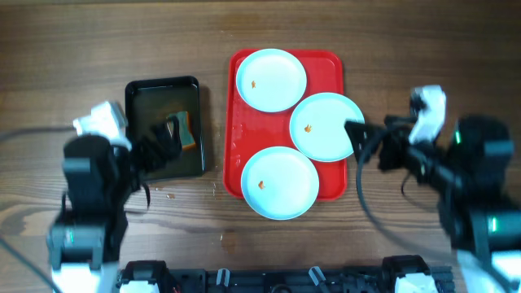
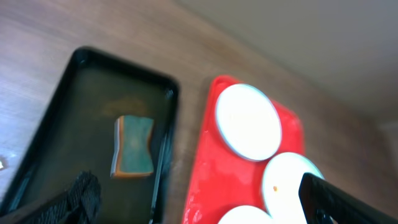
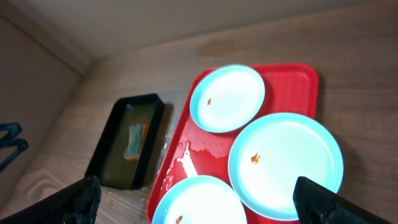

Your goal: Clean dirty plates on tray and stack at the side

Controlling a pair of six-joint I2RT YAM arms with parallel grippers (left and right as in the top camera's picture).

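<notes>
I need to grab the sponge with my left gripper next, across its narrow middle. One wide end will then stick out to wipe the plates clean.
Three pale blue plates lie on the red tray: one at the far end, one at the right, one at the near end. Each carries a small orange smudge. My left gripper is open and empty above the black tray, left of the red tray; in the left wrist view its fingers are spread wide. My right gripper is open and empty at the right plate's right edge. In the right wrist view all three plates show, the right one nearest.
A black tray with murky water and a sponge stands left of the red tray. It also shows in the left wrist view with the sponge. Some water lies on the red tray. Bare wooden table surrounds both trays.
</notes>
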